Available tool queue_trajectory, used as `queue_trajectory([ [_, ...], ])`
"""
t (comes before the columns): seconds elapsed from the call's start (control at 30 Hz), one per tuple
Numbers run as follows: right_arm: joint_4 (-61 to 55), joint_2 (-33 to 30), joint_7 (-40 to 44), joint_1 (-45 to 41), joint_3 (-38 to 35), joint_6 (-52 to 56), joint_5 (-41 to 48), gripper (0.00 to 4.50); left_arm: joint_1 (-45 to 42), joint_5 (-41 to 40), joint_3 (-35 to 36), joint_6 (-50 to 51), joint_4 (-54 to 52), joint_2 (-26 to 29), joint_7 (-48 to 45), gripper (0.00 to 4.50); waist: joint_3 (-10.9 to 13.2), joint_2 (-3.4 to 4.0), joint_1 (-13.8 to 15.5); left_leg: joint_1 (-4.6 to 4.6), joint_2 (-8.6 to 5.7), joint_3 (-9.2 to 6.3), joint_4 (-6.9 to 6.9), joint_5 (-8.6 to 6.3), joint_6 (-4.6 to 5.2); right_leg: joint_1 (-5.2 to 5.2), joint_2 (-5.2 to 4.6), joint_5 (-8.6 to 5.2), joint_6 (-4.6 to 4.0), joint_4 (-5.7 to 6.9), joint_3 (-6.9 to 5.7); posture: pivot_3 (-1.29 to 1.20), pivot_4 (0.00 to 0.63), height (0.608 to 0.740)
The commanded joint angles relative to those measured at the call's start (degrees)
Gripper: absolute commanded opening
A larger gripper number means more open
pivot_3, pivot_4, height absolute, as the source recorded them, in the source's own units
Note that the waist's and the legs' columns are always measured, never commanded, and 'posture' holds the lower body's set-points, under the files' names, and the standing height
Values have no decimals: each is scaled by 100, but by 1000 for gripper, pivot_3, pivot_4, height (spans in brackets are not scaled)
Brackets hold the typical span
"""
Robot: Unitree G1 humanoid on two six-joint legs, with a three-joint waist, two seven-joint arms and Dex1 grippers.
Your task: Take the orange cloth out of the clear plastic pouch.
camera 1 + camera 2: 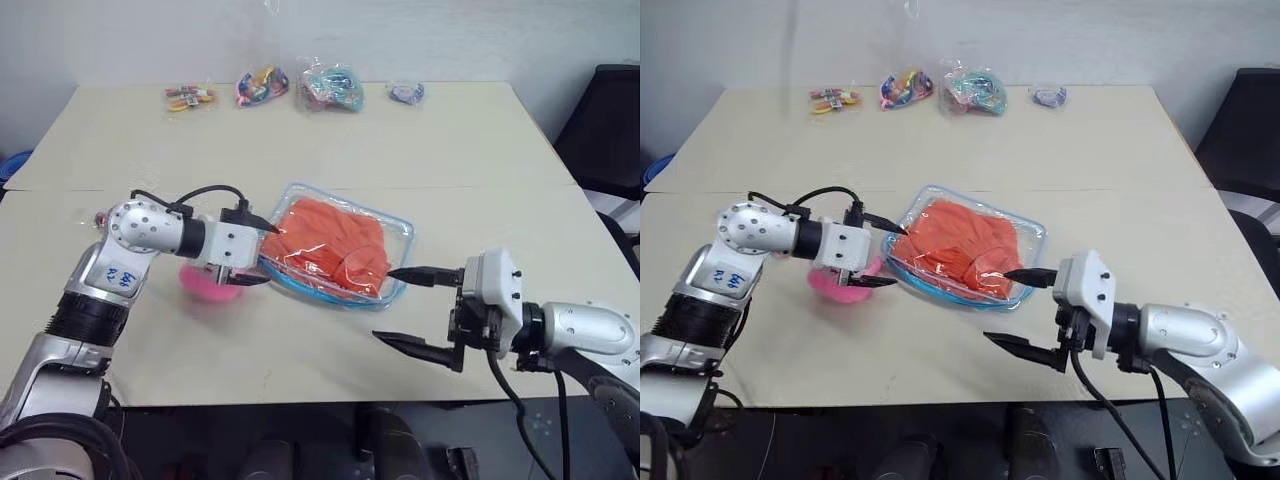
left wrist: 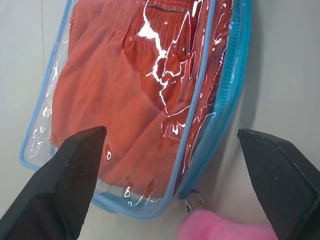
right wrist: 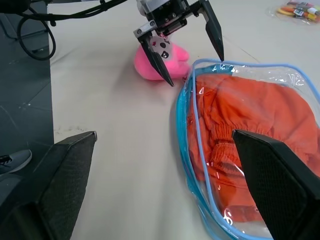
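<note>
The pouch's cloth-filled body spreads wider than the left gripper's open fingers, so the left gripper next needs to pinch the pouch by its narrow blue zipper edge (image 1: 281, 276) (image 2: 195, 175).
The clear plastic pouch (image 1: 402, 226) with light-blue trim lies flat at the table's middle. The orange cloth (image 1: 330, 245) is folded inside it. A pink plush charm (image 1: 205, 283) hangs off the pouch's left corner. My left gripper (image 1: 266, 256) is open at that left end, one fingertip over the pouch's corner and the other by the charm, holding nothing. The left wrist view looks along its open fingers (image 2: 80, 165) at the cloth (image 2: 110, 100) behind the plastic. My right gripper (image 1: 385, 305) is open near the pouch's front right corner, apart from it, nothing in it.
Small clear bags of colourful items (image 1: 262, 85) line the table's far edge. A black chair (image 1: 610, 120) stands to the right of the table. A seam (image 1: 60, 188) crosses the tabletop behind the pouch. Bare table lies in front of the pouch.
</note>
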Motion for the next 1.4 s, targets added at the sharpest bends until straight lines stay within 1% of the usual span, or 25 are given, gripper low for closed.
queue_trajectory([
  [0.03,-260,26,-100,69,-169,-59,54,4500,-204,29,73,-297,164,-58,90,4465,0,0,-1,0,0,0,1,0,0,0,0,0,0,0,0,0,150,740],
  [0.07,-264,21,-114,78,-170,-63,52,4500,-220,37,79,-333,209,-76,90,4465,0,0,-1,0,0,0,1,0,1,0,0,1,1,0,0,0,150,740],
  [0.17,-274,10,-151,95,-175,-70,47,4500,-248,-50,122,-282,289,-163,94,3896,0,0,-1,0,0,0,1,0,2,0,0,1,1,0,0,0,150,740],
  [0.53,-228,-91,-166,83,-212,-74,-24,4500,-144,-128,166,-118,141,-274,96,236,-1,-1,4,0,-1,0,3,-1,6,2,0,2,3,-1,1,0,150,740],
  [0.57,-225,-107,-153,85,-204,-82,-47,4500,-125,-147,171,-64,116,-285,93,25,-1,-1,4,0,-1,0,3,-1,6,2,0,2,3,-1,1,0,150,740],
  [0.63,-216,-134,-127,100,-182,-111,-122,4500,-47,-275,194,269,-6,-327,46,25,-1,-1,3,0,-1,0,3,-1,6,2,0,2,3,-1,1,0,150,740],
  [0.8,-210,-101,-139,117,-106,-131,-259,4500,231,-887,328,1911,-896,-493,-51,25,-1,-2,6,0,-1,-1,4,-1,7,2,0,2,3,0,1,0,150,740],
  [0.9,-209,-63,-158,134,-39,-150,-353,4500,340,-1118,397,2825,-1460,-581,93,25,-1,-2,5,0,-1,-1,4,-1,7,3,0,2,3,0,3,0,150,740],
  [0.93,-209,-48,-159,148,-15,-161,-390,4218,352,-1193,414,3146,-1639,-624,173,0,-1,-2,5,-1,-1,-2,4,-1,7,3,0,2,3,0,3,0,150,740],
  [0.97,-209,-37,-159,157,1,-167,-417,4120,359,-1240,426,3373,-1770,-650,228,0,-1,-2,5,0,-1,-2,4,-1,7,4,0,2,3,1,4,0,150,740],
  [1.03,-195,-33,-132,214,103,-236,-582,3544,330,-1359,455,3986,-2080,-782,457,0,-1,-2,7,-1,-1,-2,4,-1,7,6,0,2,3,0,6,0,150,740],
  [1.13,-54,53,-181,209,391,-355,-915,2427,317,-1490,484,4632,-2425,-951,737,0,-1,-2,2,-2,-2,-2,4,-1,7,8,0,2,3,0,8,0,150,740],
  [1.27,438,361,-598,-169,979,-396,-1673,1007,411,-1496,415,4921,-2735,-1041,940,0,-1,-2,-8,-3,-2,2,3,-1,7,8,0,2,3,3,14,0,150,740],
  [1.4,945,525,-764,-492,1532,-808,-2596,1007,501,-1464,348,4932,-2867,-1029,1017,0,-1,-1,-15,7,-1,5,2,-1,6,3,0,1,2,6,17,0,150,740],
])
